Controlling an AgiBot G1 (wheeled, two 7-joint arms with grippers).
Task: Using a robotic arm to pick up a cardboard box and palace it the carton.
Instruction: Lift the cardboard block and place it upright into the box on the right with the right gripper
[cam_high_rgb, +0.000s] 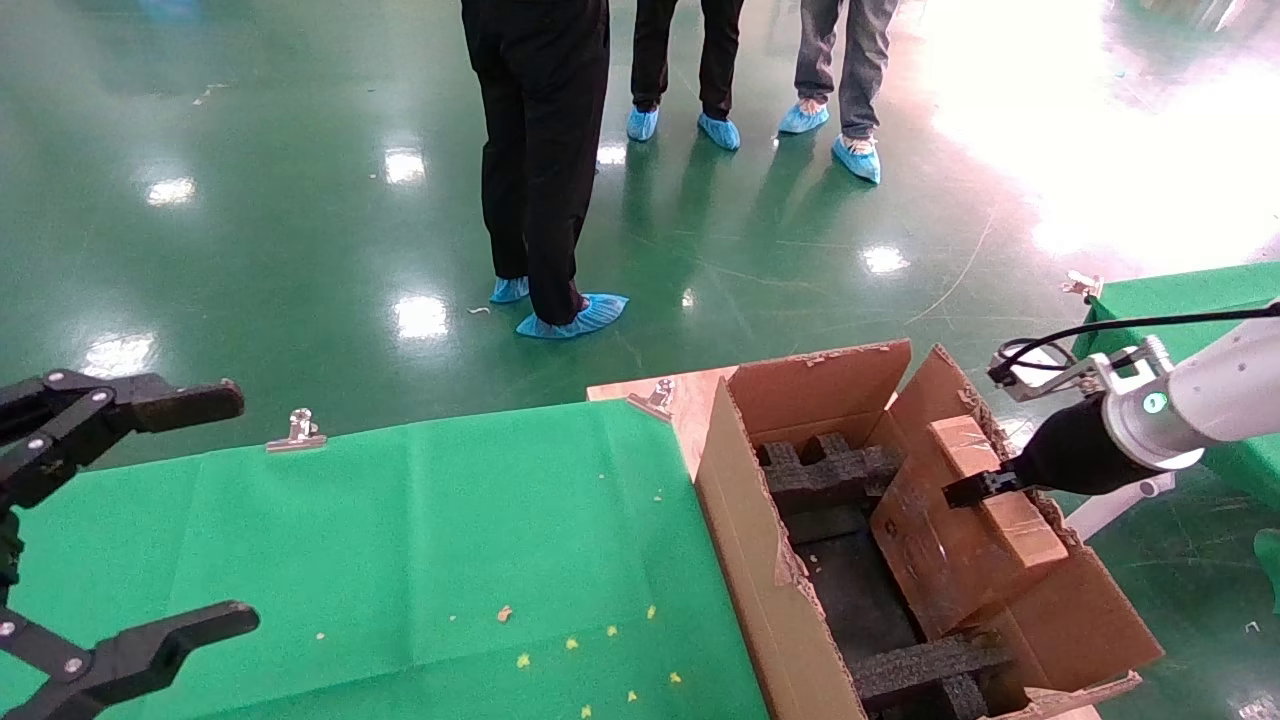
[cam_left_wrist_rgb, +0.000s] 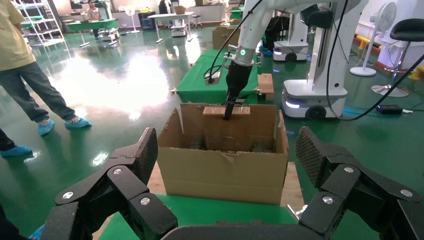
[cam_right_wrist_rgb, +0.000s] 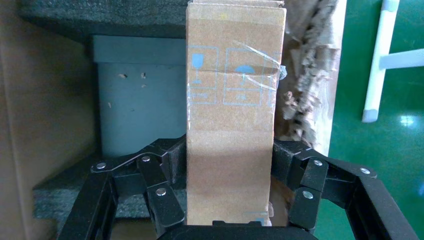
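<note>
The lower part of the cardboard box (cam_high_rgb: 960, 530) is above the bottom of the carton, so the box would fall if I opened now. My right gripper should first lower it farther in.
The white robotic arm (cam_high_rgb: 1200, 400) reaches in from the right, and its black right gripper (cam_high_rgb: 975, 488) is shut on the cardboard box (cam_high_rgb: 960, 530). The box hangs tilted inside the carton (cam_high_rgb: 740, 540), its lower part below the rim and close to the carton's right wall. In the right wrist view the fingers (cam_right_wrist_rgb: 172, 160) press both sides of the taped box (cam_right_wrist_rgb: 232, 125), with black foam (cam_right_wrist_rgb: 60, 195) behind. The left wrist view shows the carton (cam_left_wrist_rgb: 220, 172) from the side, the box (cam_left_wrist_rgb: 227, 130) upright in it. My left gripper (cam_high_rgb: 240, 510) stands open and empty over the green table.
The carton rests on a wooden board (cam_high_rgb: 690, 400) beside the green-covered table (cam_high_rgb: 450, 540), which has metal clips (cam_high_rgb: 298, 430) on its far edge. Three people (cam_high_rgb: 545, 150) stand on the green floor beyond. A second green table (cam_high_rgb: 1190, 295) is at the right.
</note>
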